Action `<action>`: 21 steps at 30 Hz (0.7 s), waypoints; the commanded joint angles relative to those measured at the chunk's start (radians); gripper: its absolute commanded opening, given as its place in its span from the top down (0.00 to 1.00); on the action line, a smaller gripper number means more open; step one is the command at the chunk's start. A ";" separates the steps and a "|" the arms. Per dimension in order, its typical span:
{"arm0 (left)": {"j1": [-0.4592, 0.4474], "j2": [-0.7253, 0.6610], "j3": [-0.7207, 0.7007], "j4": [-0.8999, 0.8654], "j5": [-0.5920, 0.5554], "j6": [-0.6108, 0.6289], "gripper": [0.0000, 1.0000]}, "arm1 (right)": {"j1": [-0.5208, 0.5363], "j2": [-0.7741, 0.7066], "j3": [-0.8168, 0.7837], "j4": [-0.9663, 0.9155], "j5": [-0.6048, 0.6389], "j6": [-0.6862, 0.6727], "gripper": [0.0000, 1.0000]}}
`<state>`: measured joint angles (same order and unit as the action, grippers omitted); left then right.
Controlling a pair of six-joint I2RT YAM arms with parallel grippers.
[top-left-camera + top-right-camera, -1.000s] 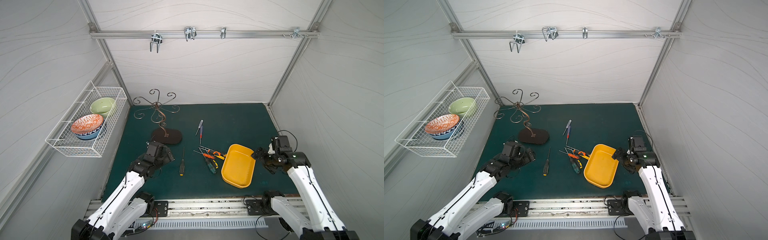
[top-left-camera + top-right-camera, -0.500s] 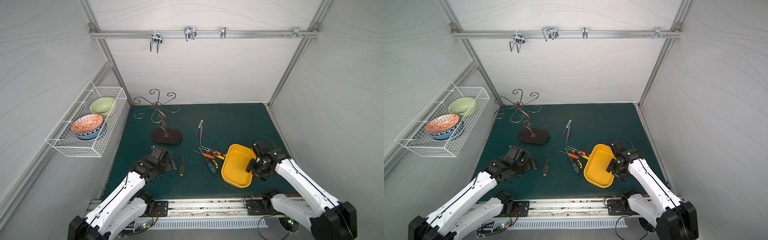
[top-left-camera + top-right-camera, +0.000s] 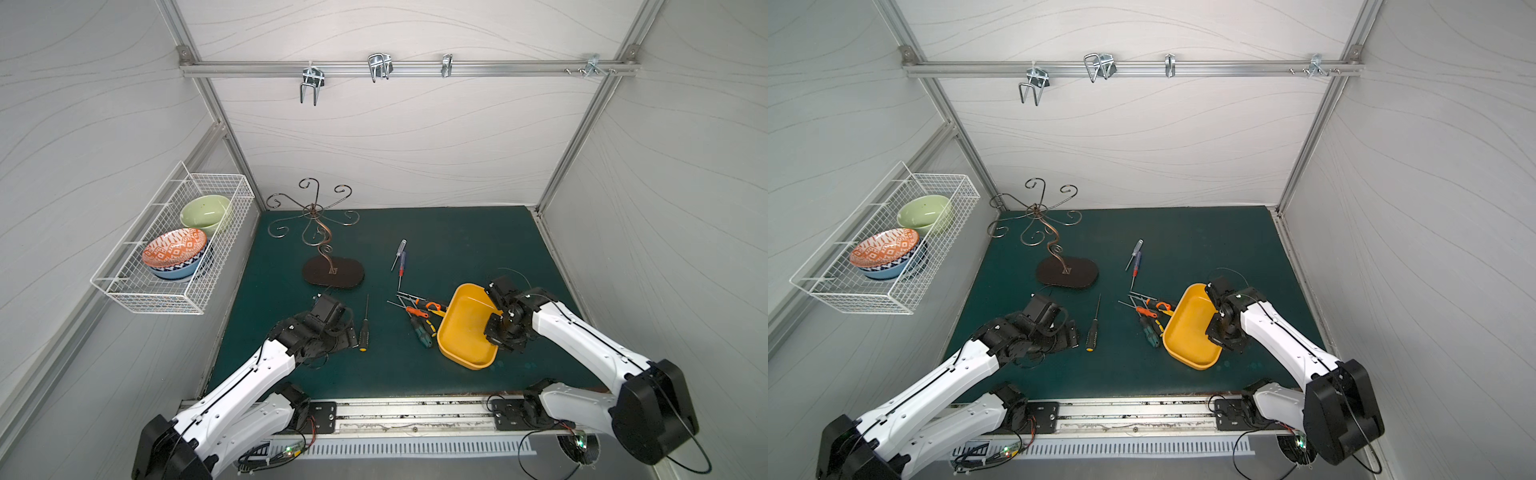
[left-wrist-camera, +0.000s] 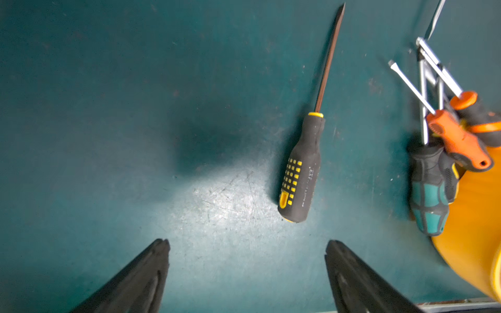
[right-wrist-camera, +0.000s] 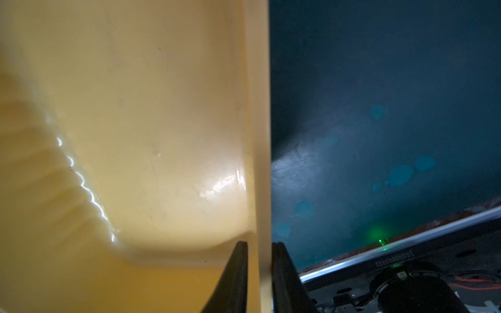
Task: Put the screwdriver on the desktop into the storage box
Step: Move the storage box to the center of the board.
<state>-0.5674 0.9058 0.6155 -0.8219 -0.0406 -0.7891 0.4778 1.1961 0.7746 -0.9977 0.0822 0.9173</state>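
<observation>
I need to grab across the black-and-yellow screwdriver's handle next with my left gripper, its stem pointing ahead, and then lay the screwdriver (image 3: 364, 328) lengthwise in the storage box.
On the desktop (image 3: 457, 241) a black-and-yellow screwdriver (image 3: 364, 328) (image 4: 301, 168) lies alone. My left gripper (image 3: 350, 332) (image 4: 247, 244) hovers just beside its handle, open and empty. Several more screwdrivers (image 3: 415, 316) (image 4: 447, 141), with orange and teal handles, are piled against the left side of the yellow storage box (image 3: 461, 332) (image 3: 1185, 332). Two slim screwdrivers (image 3: 400, 259) lie farther back. My right gripper (image 3: 498, 336) (image 5: 260, 246) is shut on the box's right rim (image 5: 261, 135), one finger inside and one outside. The box holds nothing.
A curly metal stand on a dark oval base (image 3: 332, 270) sits at the back left of the desktop. A white wire basket with bowls (image 3: 174, 257) hangs on the left wall. A rail with hooks (image 3: 374, 68) runs overhead. The desktop's front edge (image 5: 406, 233) is close in front of the box.
My right gripper came in over the storage box's right rim and closed on it. My left arm moved nearer the black-and-yellow screwdriver, still open.
</observation>
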 commanded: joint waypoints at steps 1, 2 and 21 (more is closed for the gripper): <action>-0.024 0.028 0.047 0.027 0.006 0.019 0.07 | 0.007 0.031 0.054 0.043 0.043 -0.030 0.87; -0.029 0.036 0.051 0.030 0.010 0.024 0.07 | 0.007 0.041 0.067 0.049 0.045 -0.040 0.89; -0.111 0.275 0.149 0.017 0.038 0.111 0.12 | 0.002 0.001 0.137 0.059 0.162 -0.065 0.38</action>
<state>-0.6624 1.1511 0.7105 -0.7971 0.0074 -0.7067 0.4786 1.2850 0.9241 -0.8913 0.1577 0.8207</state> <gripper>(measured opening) 0.884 0.619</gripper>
